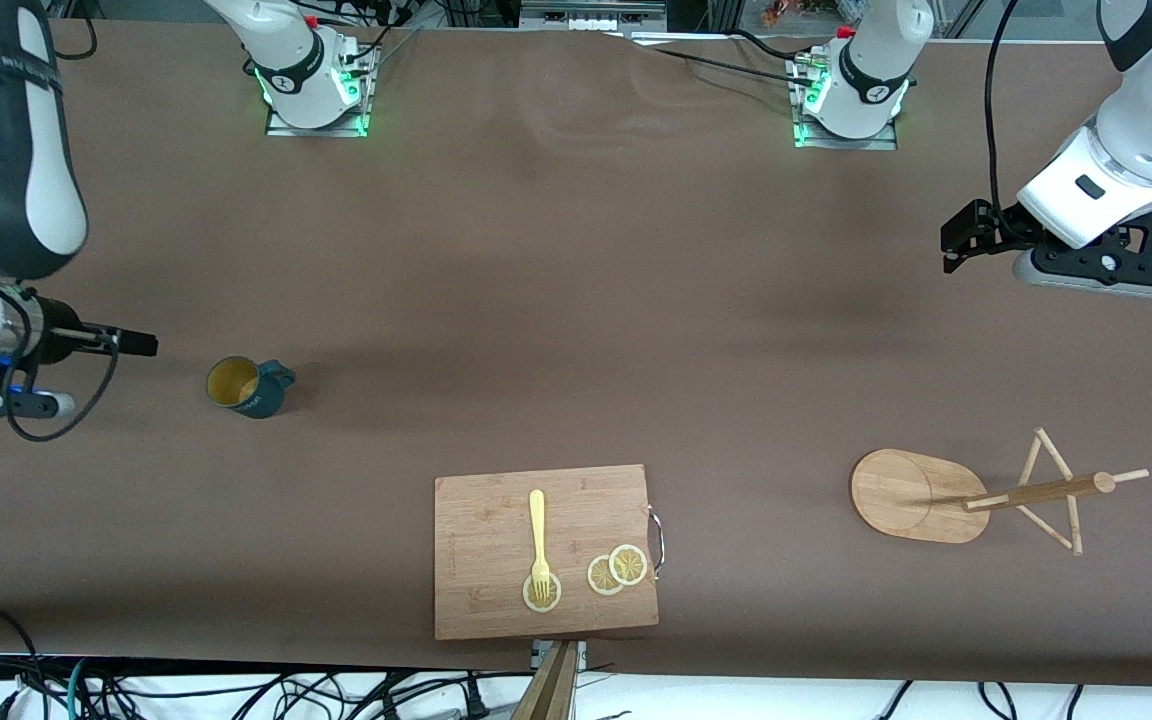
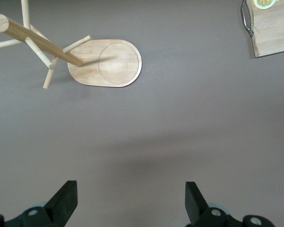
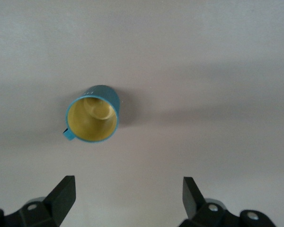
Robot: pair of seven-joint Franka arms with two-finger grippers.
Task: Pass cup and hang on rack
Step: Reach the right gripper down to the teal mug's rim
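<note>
The cup's handle needs to stay free to hang on the rack, so my right gripper should grab the cup by its rim next.
The cup, dark teal with a yellow inside, stands upright on the brown table toward the right arm's end, its handle toward the left arm's end. It shows mouth up in the right wrist view. My right gripper hangs open and empty above the table beside the cup, apart from it. The rack stands upright toward the left arm's end, with crossed pegs on its post. My left gripper is open and empty, high over bare table, farther from the front camera than the rack.
A wooden cutting board with a metal handle lies near the table's front edge, between cup and rack, bearing a yellow fork and lemon slices. Its corner shows in the left wrist view.
</note>
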